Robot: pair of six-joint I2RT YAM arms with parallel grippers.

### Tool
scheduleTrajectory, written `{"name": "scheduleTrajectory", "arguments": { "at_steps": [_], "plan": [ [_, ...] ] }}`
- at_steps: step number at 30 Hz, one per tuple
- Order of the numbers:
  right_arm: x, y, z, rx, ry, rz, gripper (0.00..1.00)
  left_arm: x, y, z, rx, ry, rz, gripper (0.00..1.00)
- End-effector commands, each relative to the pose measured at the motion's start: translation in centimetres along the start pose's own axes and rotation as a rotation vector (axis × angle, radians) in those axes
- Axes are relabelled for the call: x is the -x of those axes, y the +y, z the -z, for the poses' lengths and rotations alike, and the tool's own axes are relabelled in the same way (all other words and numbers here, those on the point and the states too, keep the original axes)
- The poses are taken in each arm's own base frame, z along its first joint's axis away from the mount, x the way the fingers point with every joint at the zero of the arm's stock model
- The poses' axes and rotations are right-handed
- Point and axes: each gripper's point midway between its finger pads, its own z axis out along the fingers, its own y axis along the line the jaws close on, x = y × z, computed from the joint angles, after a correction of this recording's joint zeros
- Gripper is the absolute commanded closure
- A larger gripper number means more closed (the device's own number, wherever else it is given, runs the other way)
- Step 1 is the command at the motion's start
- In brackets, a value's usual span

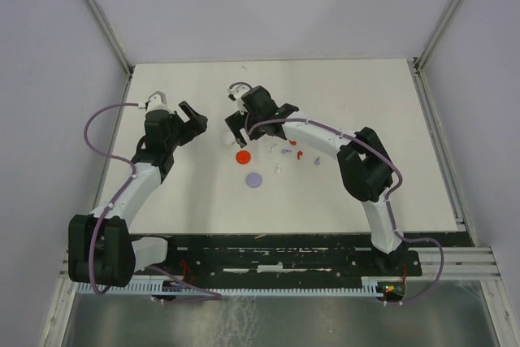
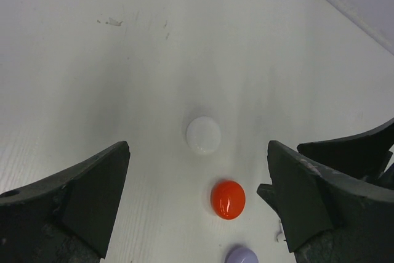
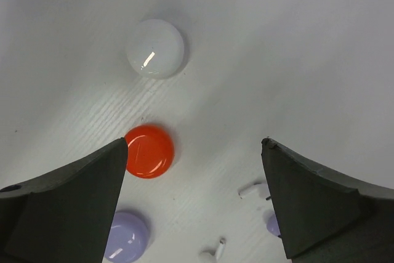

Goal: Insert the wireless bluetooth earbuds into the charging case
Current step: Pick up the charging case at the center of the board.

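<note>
I will next grab the white charging case [image 1: 228, 137] [image 3: 156, 48] with my right gripper across opposite sides of its round edge, keeping its broad sides free for handover to my left gripper.
Three round closed charging cases lie mid-table: white [image 3: 155, 48], red [image 3: 148, 151] and pale purple [image 3: 126, 235]. In the top view the red case [image 1: 243, 156] and purple case [image 1: 255, 179] show plainly. The tiny earbuds are scattered to their right: a white one [image 3: 252, 189], another white one [image 3: 212, 250], two purple ones [image 3: 273, 223], and two red ones [image 1: 301, 155]. My right gripper [image 3: 194, 146] hangs open above the red case and the earbuds, holding nothing. My left gripper [image 2: 198, 164] is open too, left of the cases, facing the white case [image 2: 203, 135] and red case [image 2: 228, 199].
The white table [image 1: 366, 119] is walled on the left, back and right by pale panels with metal posts. Both arm bases sit on the black rail [image 1: 284, 253] at the near edge. The two grippers stand close together near the cases.
</note>
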Motion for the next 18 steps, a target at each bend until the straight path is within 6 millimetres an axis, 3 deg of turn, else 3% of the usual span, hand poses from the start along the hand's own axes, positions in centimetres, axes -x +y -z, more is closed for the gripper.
{"name": "scheduleTrajectory", "arguments": {
  "at_steps": [1,7,12,18],
  "plan": [
    [3.8,1.3,-1.3,-0.004,-0.126,0.090,0.02,1.2,0.6,1.1,0.035,-0.073,0.026,0.01],
    [4.2,2.9,-4.1,0.024,-0.118,0.130,0.02,1.8,1.3,1.8,0.065,-0.118,0.052,0.01],
    [3.3,4.0,-6.2,0.041,-0.093,0.136,0.02,1.8,1.6,2.2,0.085,-0.126,0.053,0.01],
    [2.7,4.7,-7.6,0.052,-0.085,0.128,0.04,2.4,1.6,2.8,0.087,-0.150,0.057,0.04]
  ]
}}
